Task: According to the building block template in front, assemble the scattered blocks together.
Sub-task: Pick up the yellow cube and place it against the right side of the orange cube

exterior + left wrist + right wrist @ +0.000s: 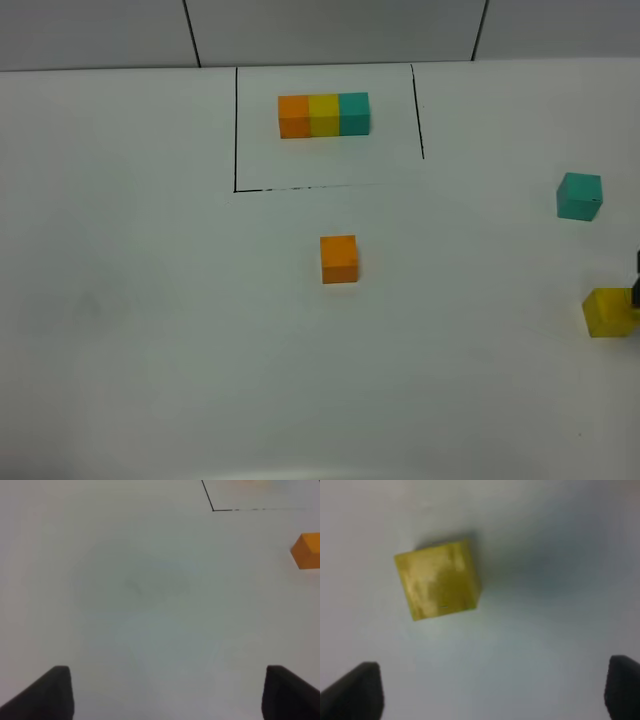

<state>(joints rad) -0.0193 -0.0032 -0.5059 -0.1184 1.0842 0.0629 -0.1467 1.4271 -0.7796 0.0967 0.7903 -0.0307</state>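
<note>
The right gripper grabs the yellow cube (608,312) by its sides next. The yellow cube then goes beside the orange cube (339,259), as in the template.
The building block template (323,115), a joined row of orange, yellow and teal cubes, sits at the back inside black lines. The loose orange cube (339,259) lies mid-table and shows in the left wrist view (307,550). The loose teal cube (579,196) lies at the far right. The loose yellow cube (608,312) lies at the right edge, and shows blurred in the right wrist view (438,579). My right gripper (492,692) is open above the table, the yellow cube ahead of its fingertips. My left gripper (167,695) is open over bare table, out of the high view.
Black lines (236,130) frame the template area on the white table (150,300). A dark bit of the right arm (636,280) shows at the right edge, next to the yellow cube. A wall with dark seams (190,30) runs along the back.
</note>
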